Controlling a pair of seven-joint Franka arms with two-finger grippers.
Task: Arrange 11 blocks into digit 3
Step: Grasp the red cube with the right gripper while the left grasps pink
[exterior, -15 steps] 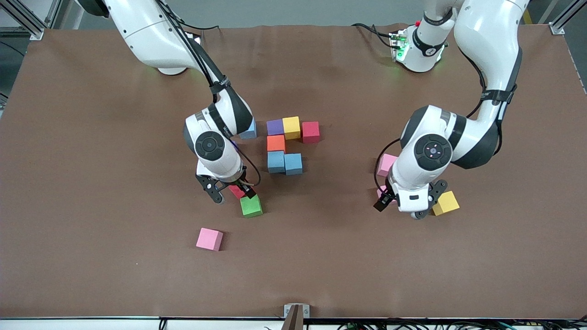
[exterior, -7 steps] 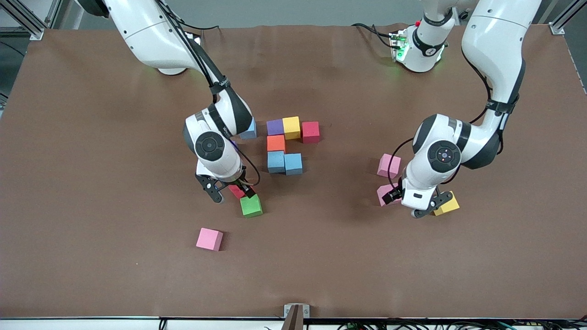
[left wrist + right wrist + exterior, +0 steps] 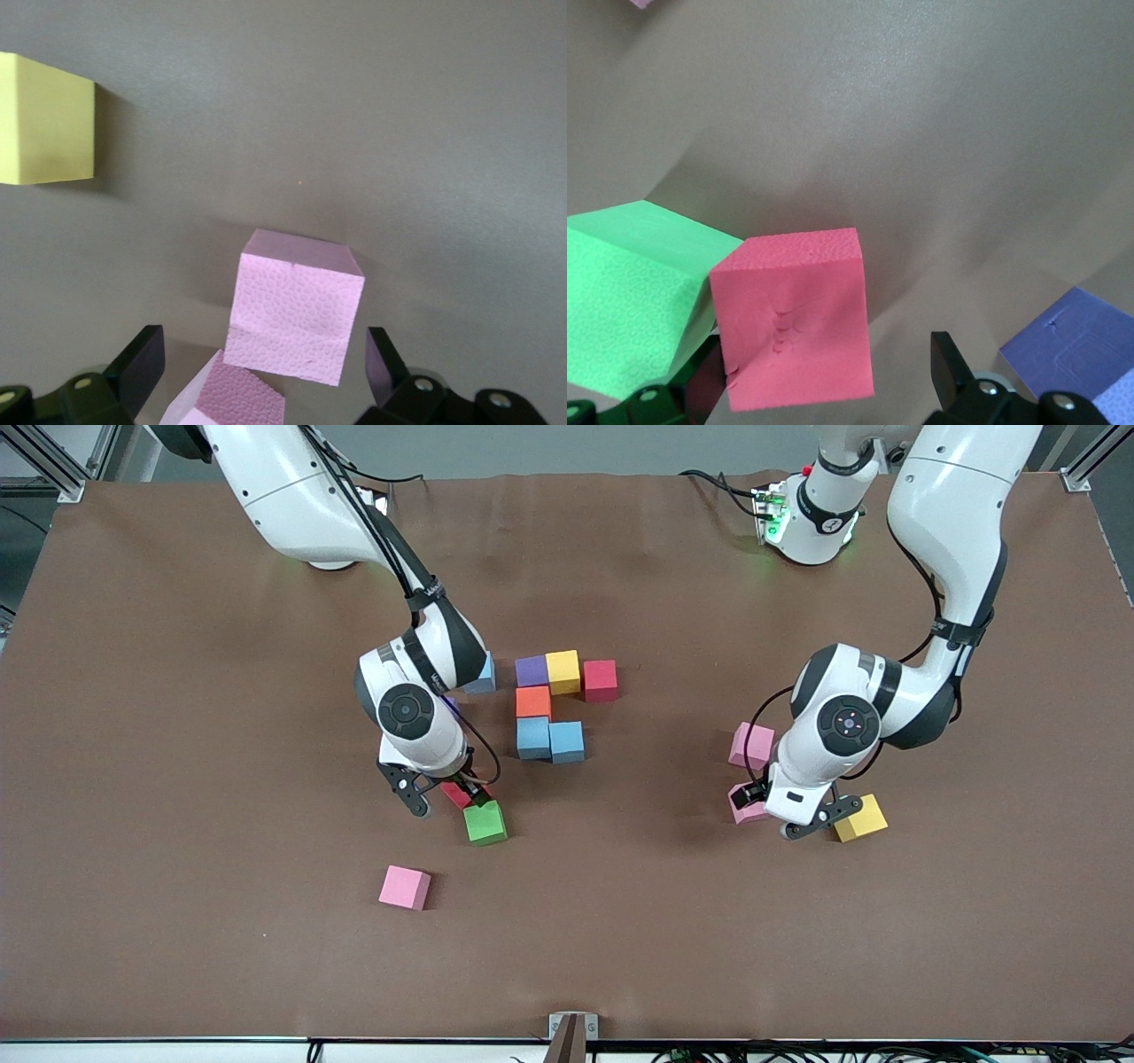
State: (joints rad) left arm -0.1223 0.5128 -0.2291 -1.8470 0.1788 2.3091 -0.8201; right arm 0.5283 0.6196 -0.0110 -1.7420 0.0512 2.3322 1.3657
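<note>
My left gripper would miss the pink block if it closed now. It needs to go lower first.
Several blocks lie joined mid-table: purple, yellow, red, orange and two blue. My right gripper is open low over a loose red block, which stands between its fingers beside a green block. In the right wrist view the red block sits close to the green one. My left gripper is open by a pink block. In the left wrist view a pink block shows between the open fingers.
Another pink block and a yellow one flank the left gripper. A pink block lies nearer the front camera than the green one. A pale blue block is half hidden under the right arm.
The left arm came down toward the pink block, its wrist turning. The right arm sank slightly over the red block.
</note>
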